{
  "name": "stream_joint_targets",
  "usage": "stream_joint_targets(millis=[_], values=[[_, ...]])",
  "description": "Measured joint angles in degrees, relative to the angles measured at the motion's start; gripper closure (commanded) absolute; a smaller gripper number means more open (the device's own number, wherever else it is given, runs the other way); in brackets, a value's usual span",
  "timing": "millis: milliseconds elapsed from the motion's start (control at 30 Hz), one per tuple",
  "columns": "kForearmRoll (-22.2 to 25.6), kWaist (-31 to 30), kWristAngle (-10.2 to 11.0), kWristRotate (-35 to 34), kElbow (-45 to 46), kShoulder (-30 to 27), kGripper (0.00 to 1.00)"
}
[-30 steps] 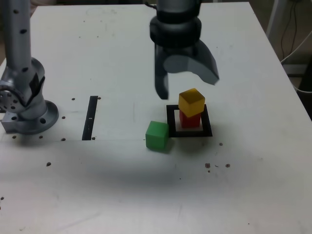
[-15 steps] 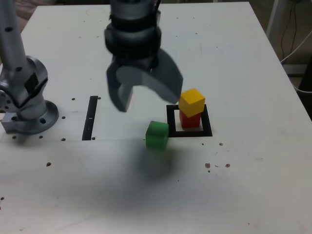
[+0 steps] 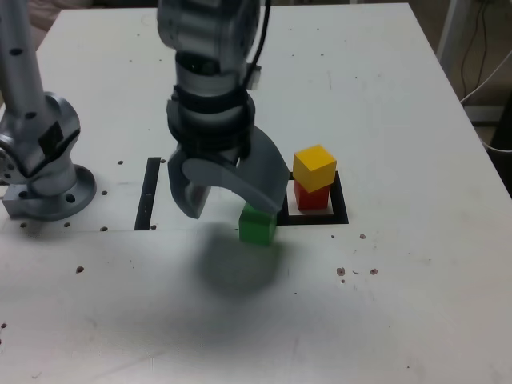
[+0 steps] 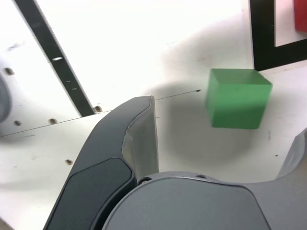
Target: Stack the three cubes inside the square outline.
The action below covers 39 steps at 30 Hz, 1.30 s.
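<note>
My gripper should next grab the green cube (image 3: pixel 258 226) by two opposite sides, so that it can go on top of the stack inside the square outline.
The yellow cube (image 3: pixel 314 167) sits a bit askew on the red cube (image 3: pixel 313 197), which stands inside the black square outline (image 3: pixel 342 213). The green cube (image 3: pixel 258 226) rests on the table just outside the outline, on the exterior view's left of it. My gripper (image 3: pixel 234 197) hangs open right over the green cube's left side, one finger overlapping its top edge. In the wrist view the green cube (image 4: pixel 237 98) lies ahead between the open jaws, with a corner of the square outline (image 4: pixel 263 38) and a sliver of the red cube (image 4: pixel 301 15) beyond it.
A thin black strip (image 3: pixel 149 193) lies on the table at the exterior view's left of the gripper. The arm's grey base (image 3: pixel 42 164) stands at the far left. Small screw holes dot the white tabletop (image 3: pixel 384 304). Cables hang beyond the table's right edge.
The open gripper has travelled from above the stack leftward and down, and now hangs low over the green cube. The cubes have not moved.
</note>
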Motion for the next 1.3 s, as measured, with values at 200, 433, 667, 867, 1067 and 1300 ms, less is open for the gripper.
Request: stream_joint_targets(millis=[200,433,667,867,1067,1300], values=[[-1.2,0.0,-0.3,0.2,-0.1,2.7,0.03],[-1.8,0.0,-0.5,0.2,-2.0,5.4,0.08],[-3.2,0.0,-0.6,0.3,-2.8,8.6,0.13],[-4.0,0.5,-0.6,0.3,-2.7,10.1,0.22],[-4.5,0.8,-1.1,0.3,-2.5,10.5,0.37],[-3.4,0.9,-1.0,0.0,-3.3,10.5,0.47]])
